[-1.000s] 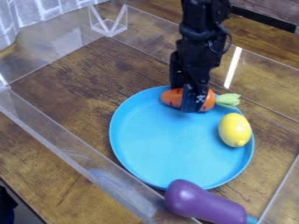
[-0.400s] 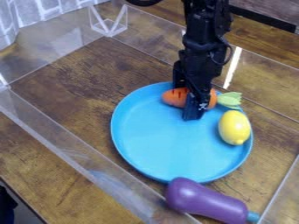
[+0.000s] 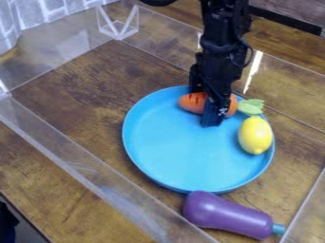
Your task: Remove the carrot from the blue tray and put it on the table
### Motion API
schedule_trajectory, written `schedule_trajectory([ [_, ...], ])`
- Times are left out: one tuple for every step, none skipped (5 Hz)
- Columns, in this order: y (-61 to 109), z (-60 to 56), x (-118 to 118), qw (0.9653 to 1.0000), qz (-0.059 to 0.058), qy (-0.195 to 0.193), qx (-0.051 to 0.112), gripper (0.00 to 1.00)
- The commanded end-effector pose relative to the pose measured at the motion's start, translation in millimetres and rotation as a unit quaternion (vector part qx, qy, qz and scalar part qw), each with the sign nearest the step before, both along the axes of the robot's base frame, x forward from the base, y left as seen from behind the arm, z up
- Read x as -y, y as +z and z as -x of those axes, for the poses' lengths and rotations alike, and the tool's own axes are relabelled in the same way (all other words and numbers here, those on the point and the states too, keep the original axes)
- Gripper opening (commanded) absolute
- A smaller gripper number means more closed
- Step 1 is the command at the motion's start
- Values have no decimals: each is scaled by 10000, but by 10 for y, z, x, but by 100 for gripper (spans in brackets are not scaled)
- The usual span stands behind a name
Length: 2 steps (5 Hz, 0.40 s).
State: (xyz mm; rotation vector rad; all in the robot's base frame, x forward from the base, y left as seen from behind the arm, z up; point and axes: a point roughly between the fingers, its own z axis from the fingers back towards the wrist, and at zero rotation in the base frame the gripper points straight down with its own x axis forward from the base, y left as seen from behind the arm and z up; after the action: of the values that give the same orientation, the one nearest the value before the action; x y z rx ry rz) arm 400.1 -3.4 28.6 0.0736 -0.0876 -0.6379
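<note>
The robot's fingers reach down around the carrot, at its orange middle (image 3: 195,102) over the blue tray (image 3: 178,147), and would hold the carrot if they closed now, so the gripper should close on it.
The orange carrot (image 3: 193,102) lies at the far rim of the blue tray (image 3: 178,147), its green top (image 3: 250,107) poking out to the right. My black gripper (image 3: 211,100) points straight down over the carrot's middle, its fingers open and straddling it, hiding only the carrot's middle. I cannot tell whether the fingers touch it. The tray rests on the dark wood-grain table (image 3: 89,90).
A yellow lemon (image 3: 256,138) sits on the tray's right side, close to the gripper. A purple eggplant (image 3: 229,214) lies on the table just off the tray's near edge. Clear acrylic walls (image 3: 64,157) run along the left and front.
The gripper has sunk slightly lower around the carrot and shifted a little right. The carrot, lemon and tray stay where they were.
</note>
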Motion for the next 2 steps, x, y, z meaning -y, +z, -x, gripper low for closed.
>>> schedule_trajectory([
  [69,-99,-101,9997,-23,105,213,100],
  [66,-101,-118,9998,-38,101,195,0],
])
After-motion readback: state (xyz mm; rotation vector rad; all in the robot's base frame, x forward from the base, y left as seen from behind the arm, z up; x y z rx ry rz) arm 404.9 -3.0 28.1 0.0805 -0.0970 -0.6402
